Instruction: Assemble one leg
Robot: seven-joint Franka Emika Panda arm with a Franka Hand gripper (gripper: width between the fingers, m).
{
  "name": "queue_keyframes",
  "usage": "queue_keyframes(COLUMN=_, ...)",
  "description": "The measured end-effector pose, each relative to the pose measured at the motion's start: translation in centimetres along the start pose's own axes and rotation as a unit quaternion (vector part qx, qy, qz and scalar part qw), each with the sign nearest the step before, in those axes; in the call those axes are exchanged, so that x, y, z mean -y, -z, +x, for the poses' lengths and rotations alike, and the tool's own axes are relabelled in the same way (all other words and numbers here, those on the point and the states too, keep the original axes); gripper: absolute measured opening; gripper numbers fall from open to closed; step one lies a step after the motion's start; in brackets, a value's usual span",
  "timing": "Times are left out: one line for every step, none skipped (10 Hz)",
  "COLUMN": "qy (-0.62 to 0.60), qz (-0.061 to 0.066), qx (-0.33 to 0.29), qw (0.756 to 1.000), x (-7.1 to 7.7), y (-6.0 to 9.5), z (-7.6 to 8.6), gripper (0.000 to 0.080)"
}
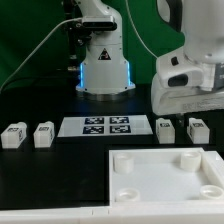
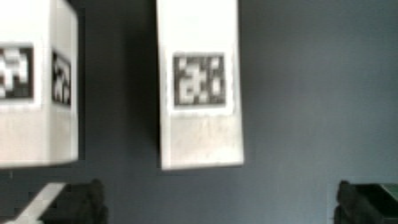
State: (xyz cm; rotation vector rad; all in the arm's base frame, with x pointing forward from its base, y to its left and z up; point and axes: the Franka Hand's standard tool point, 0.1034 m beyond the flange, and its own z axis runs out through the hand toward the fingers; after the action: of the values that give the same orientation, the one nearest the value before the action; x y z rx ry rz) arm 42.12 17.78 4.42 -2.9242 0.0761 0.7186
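My fingers are short of the white leg's near end and would miss it if I closed now. My gripper needs to move toward that end before it closes.
Four white legs with black-and-white tags lie on the dark table. Two are at the exterior view's left (image 1: 12,135) (image 1: 43,134) and two at its right (image 1: 165,129) (image 1: 197,128). My gripper (image 1: 183,102) hangs just above the right pair. In the wrist view one leg (image 2: 201,85) lies between and ahead of the fingertips, and a second leg (image 2: 36,85) lies beside it. My gripper (image 2: 217,205) is open wide and holds nothing. Its dark fingertips (image 2: 63,202) show only at the picture's corners.
The large white tray-like piece with round corner sockets (image 1: 165,172) lies at the front right. The marker board (image 1: 95,126) lies mid-table between the leg pairs. The robot's base (image 1: 104,70) stands behind it.
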Motion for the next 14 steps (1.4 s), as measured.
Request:
queue_keyframes(qy=0.001, qz=-0.002, qx=0.068, qw=0.998, x=0.4, y=0.2, z=-0.2, gripper=0.0648)
queue_keyframes(qy=0.002, qz=-0.002, qx=0.111, qw=0.994, x=0.6, y=0.2, z=-0.1, gripper=0.0648)
queue_keyframes(qy=0.001, qz=-0.003, qx=0.147, qw=0.989, x=0.4, y=0.0, z=-0.2, gripper=0.0648)
queue_keyframes(qy=0.001, qz=-0.006, qx=0.199, qw=0.98, x=0.2, y=-0.2, z=-0.7, gripper=0.0648)
queue_keyframes(qy=0.002, qz=-0.004, qx=0.216, qw=0.976, x=0.3, y=-0.4, z=-0.2, gripper=0.0648)
queue_keyframes(qy=0.002, qz=-0.004, qx=0.213, qw=0.977, x=0.3, y=-0.4, z=-0.1, gripper=0.0648)
queue_keyframes(qy=0.001, qz=-0.005, qx=0.213, qw=0.977, x=0.3, y=-0.7, z=-0.2, gripper=0.0648)
queue_keyframes(qy=-0.001, qz=-0.007, qx=0.208, qw=0.978, x=0.4, y=-1.8, z=-0.6, gripper=0.0648)
queue_keyframes(qy=-0.001, qz=-0.01, qx=0.21, qw=0.978, x=0.4, y=-2.9, z=-1.2, gripper=0.0648)
queue_keyframes(qy=-0.002, qz=-0.012, qx=0.216, qw=0.976, x=0.1, y=-3.6, z=-1.7, gripper=0.0648)
queue_keyframes(qy=-0.004, qz=-0.014, qx=0.223, qw=0.975, x=-0.2, y=-4.5, z=-2.2, gripper=0.0648)
queue_keyframes(qy=-0.007, qz=-0.015, qx=0.231, qw=0.973, x=-0.3, y=-5.1, z=-2.5, gripper=0.0648)
queue_keyframes(qy=-0.011, qz=-0.017, qx=0.235, qw=0.972, x=-0.3, y=-5.3, z=-2.7, gripper=0.0648)
queue_keyframes(qy=-0.011, qz=-0.018, qx=0.235, qw=0.972, x=-0.2, y=-5.4, z=-2.7, gripper=0.0648)
